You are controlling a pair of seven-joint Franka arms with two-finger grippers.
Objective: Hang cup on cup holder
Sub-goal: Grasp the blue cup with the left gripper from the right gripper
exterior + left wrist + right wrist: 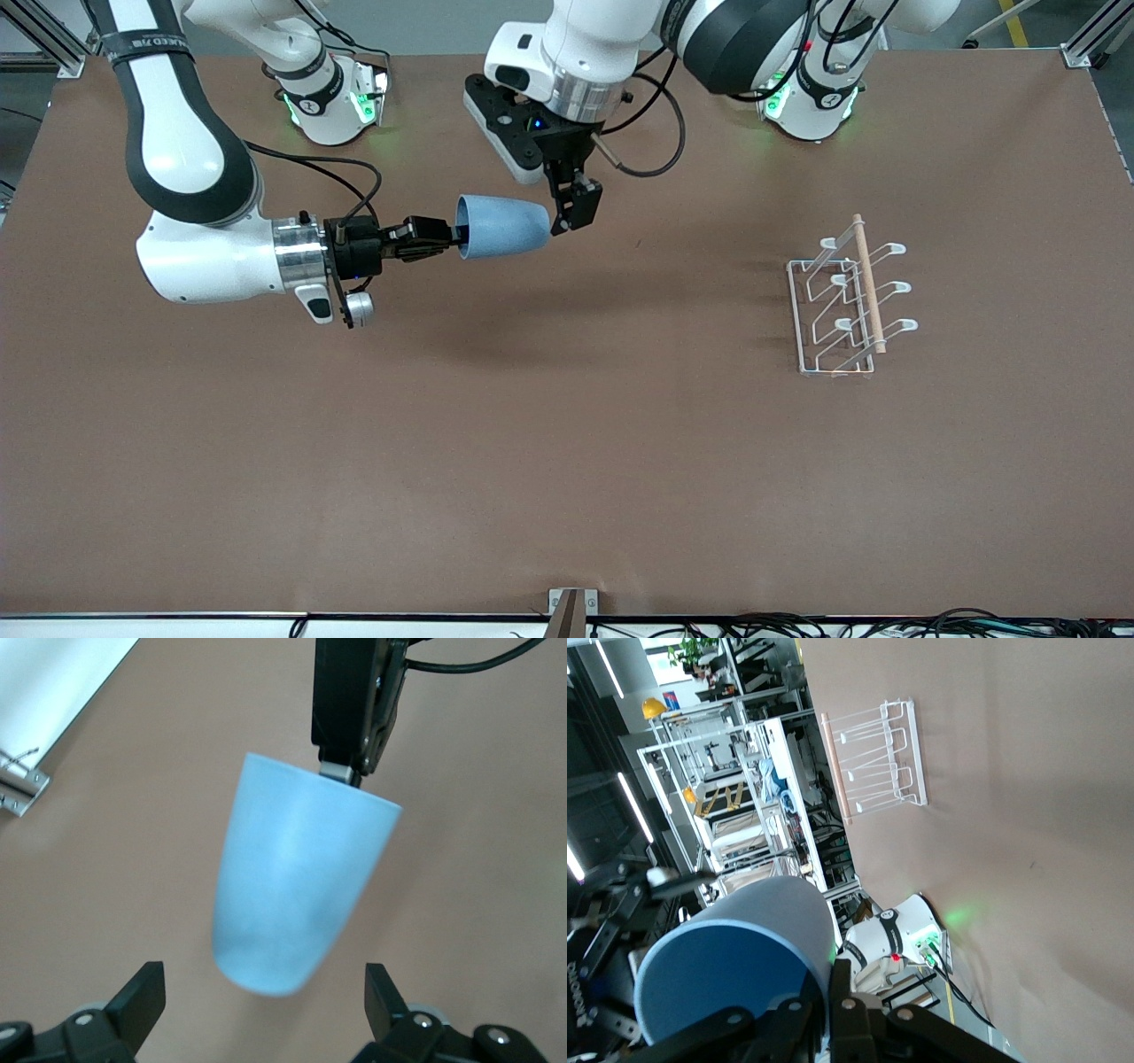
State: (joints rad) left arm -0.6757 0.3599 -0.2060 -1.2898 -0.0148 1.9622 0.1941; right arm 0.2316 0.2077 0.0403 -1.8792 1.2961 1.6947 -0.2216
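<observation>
My left gripper is to hold the light-blue cup next by its narrow base, so the cup's rim stays free for the cup holder.
The light-blue cup hangs on its side above the table, its rim toward the right arm's end. My right gripper is shut on the cup's rim, one finger inside and one outside. My left gripper is open at the cup's narrow base. In the left wrist view its two fingertips stand wide on either side of the cup's rounded base without touching it. The right gripper shows there at the rim. The white wire cup holder with its wooden dowel stands on the table toward the left arm's end, with no cup on its prongs.
Brown table top all round. The two arm bases stand along the edge farthest from the front camera. A small metal bracket and cables sit at the nearest edge.
</observation>
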